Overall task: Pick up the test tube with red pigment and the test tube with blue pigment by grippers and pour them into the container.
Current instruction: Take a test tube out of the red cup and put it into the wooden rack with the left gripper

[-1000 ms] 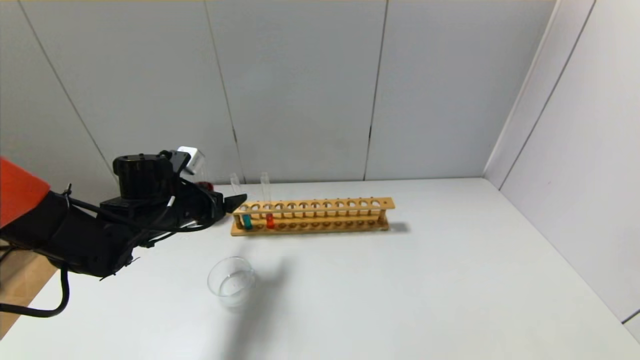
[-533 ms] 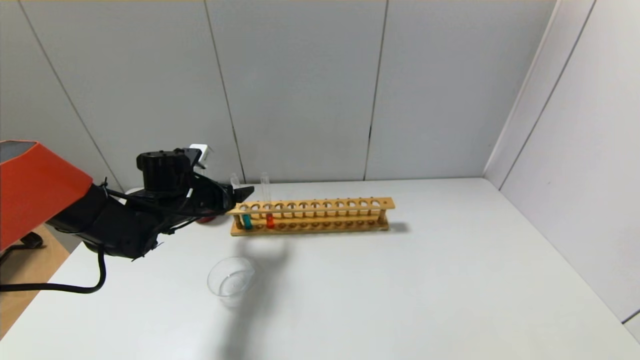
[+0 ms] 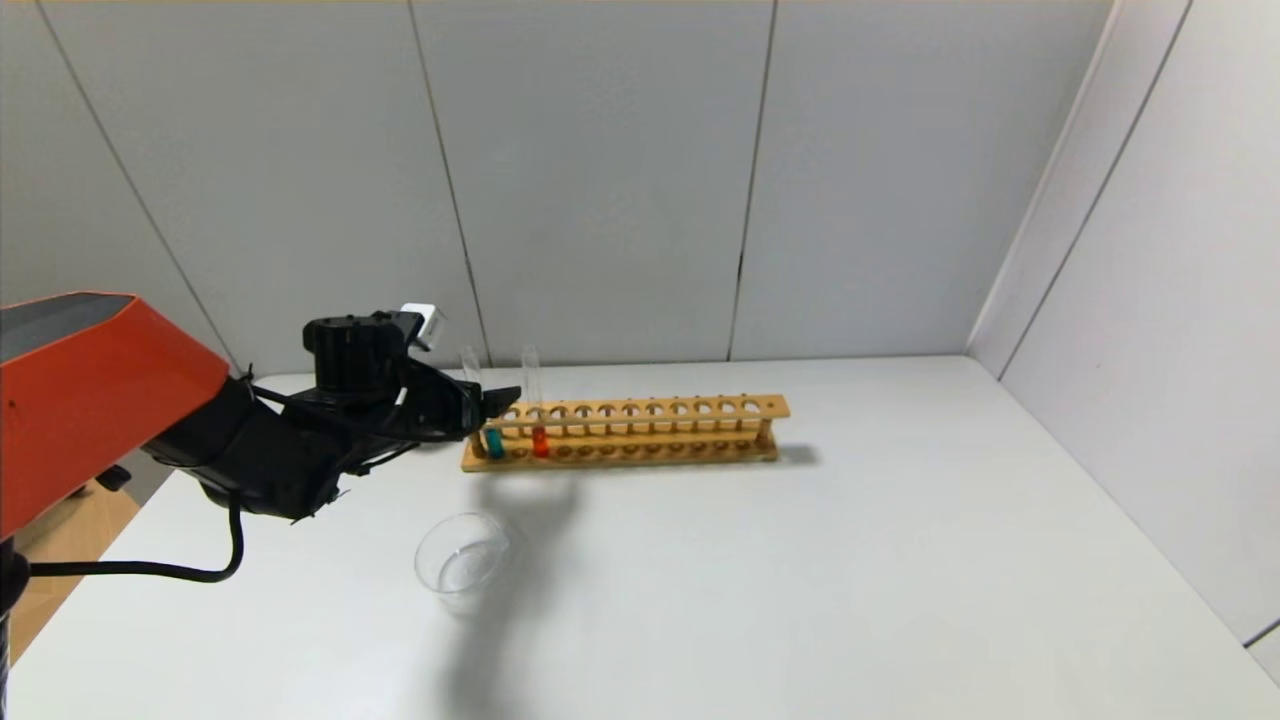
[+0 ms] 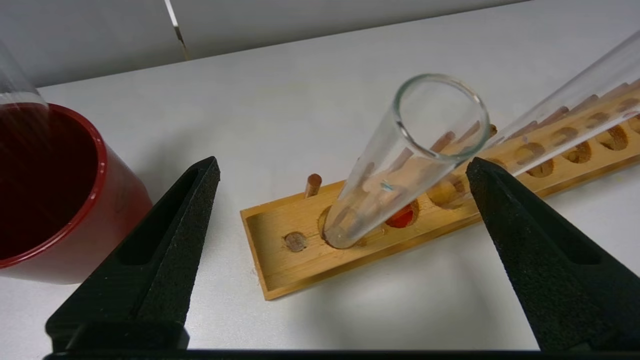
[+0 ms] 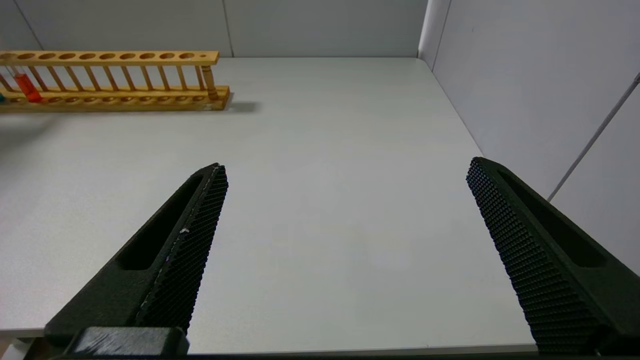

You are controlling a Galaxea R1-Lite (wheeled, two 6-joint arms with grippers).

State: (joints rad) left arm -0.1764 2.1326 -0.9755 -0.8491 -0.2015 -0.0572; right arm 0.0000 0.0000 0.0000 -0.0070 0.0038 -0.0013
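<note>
Next, my left gripper takes the blue-tipped test tube by its clear upper part [image 3: 473, 365] [image 4: 405, 165], since the wooden rack closes around the test tube's lower end.
The test tube with blue pigment [image 3: 493, 441] stands in the end hole of the wooden rack [image 3: 640, 430]. The test tube with red pigment [image 3: 540, 440] stands two holes along. My left gripper [image 3: 500, 402] is open at the rack's left end. In the left wrist view the gripper [image 4: 342, 165] has its fingers on either side of the blue tube's clear upper part [image 4: 400, 150], not touching it; the red tube [image 4: 565, 115] leans beyond. The clear glass container [image 3: 462, 562] sits nearer me. My right gripper [image 5: 345, 167] is open and empty above the table's near right side.
A dark red cup [image 4: 50, 190] stands just left of the rack, hidden behind my left arm in the head view. The rack's other holes are empty. Grey walls close the back and right side of the white table [image 3: 850, 580].
My left arm has moved right toward the rack, bringing its open fingers around the end tube. The red cup has gone out of sight behind the arm. The tubes and container have not moved.
</note>
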